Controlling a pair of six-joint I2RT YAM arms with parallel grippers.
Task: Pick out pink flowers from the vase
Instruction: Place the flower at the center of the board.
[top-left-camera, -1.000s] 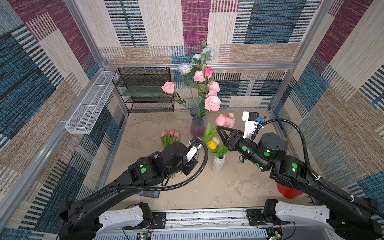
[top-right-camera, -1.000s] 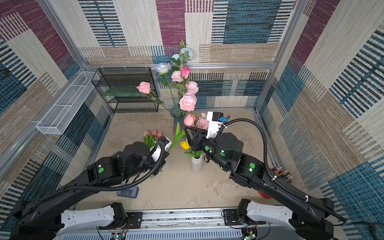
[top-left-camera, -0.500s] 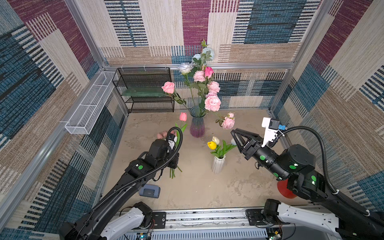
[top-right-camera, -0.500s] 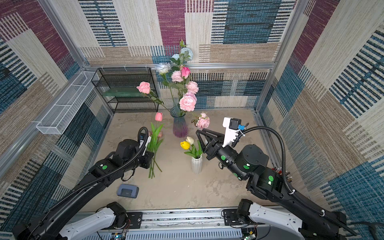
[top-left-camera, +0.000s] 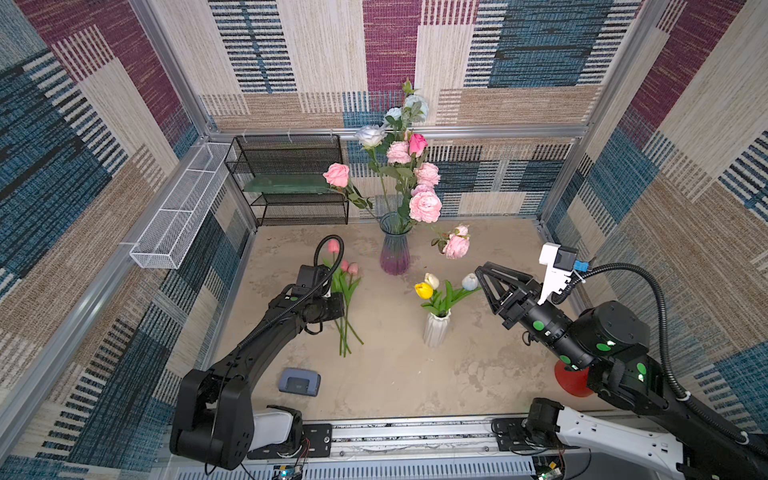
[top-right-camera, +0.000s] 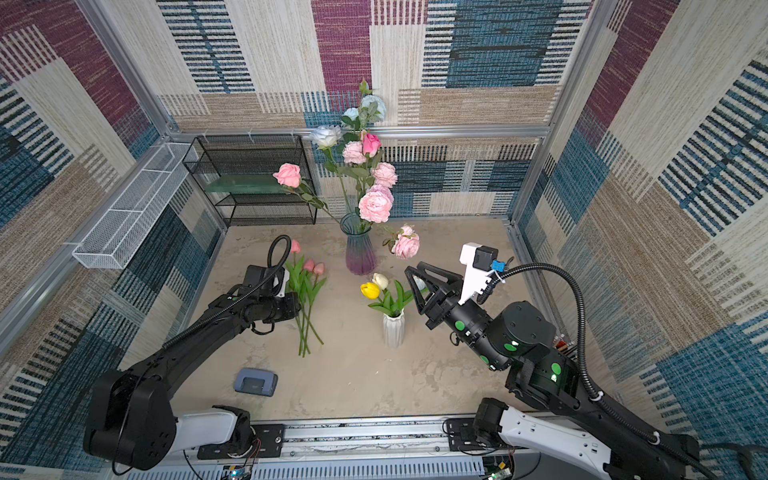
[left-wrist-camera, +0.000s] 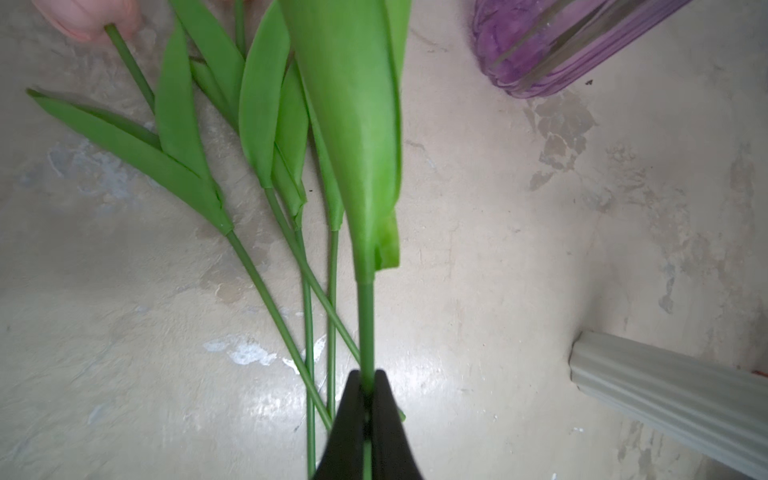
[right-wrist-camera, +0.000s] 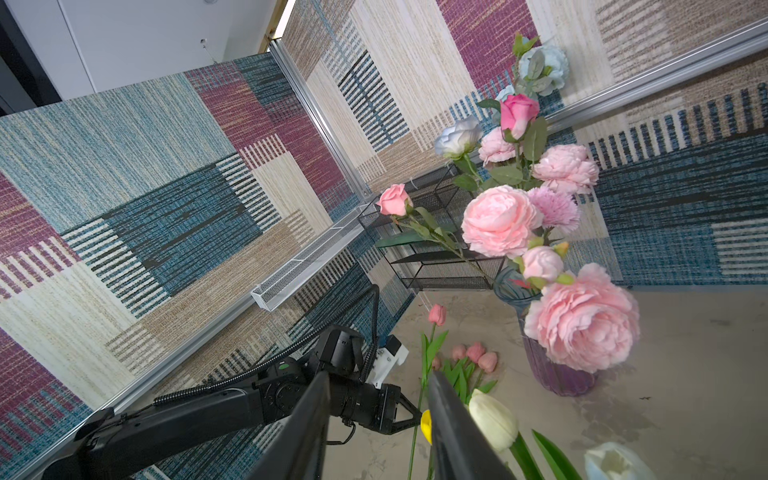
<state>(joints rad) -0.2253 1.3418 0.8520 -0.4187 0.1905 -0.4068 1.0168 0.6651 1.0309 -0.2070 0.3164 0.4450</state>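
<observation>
My left gripper holds the tulip and should lower it about 7 cm and move it about 2 cm outward before letting go. The pink tulip's bloom is raised above the lying ones, so the tulip would fall over loosely beside them if I opened now.
Several pink flowers (top-left-camera: 425, 206) stand in the purple glass vase (top-left-camera: 395, 253) at the back middle; one pink bloom (top-left-camera: 456, 246) droops to its right. More pink tulips (top-left-camera: 349, 268) lie on the floor left of the vase. My left gripper (left-wrist-camera: 365, 382) is shut on the green stem of a pink tulip (top-left-camera: 333, 246), held just above the lying stems, as the right wrist view also shows (right-wrist-camera: 437, 313). My right gripper (right-wrist-camera: 379, 374) is open and holds nothing. It hovers right of the white vase (top-left-camera: 435, 330).
The white ribbed vase holds yellow (top-left-camera: 424, 290) and white tulips. A black wire rack (top-left-camera: 291, 178) stands at the back left, a white mesh basket (top-left-camera: 178, 216) hangs on the left wall. A grey device (top-left-camera: 299, 381) and a red object (top-left-camera: 571, 378) lie near the front.
My left arm has carried the pink tulip left and down to the tulips on the floor. My right arm has drawn back to the right, away from the white vase.
</observation>
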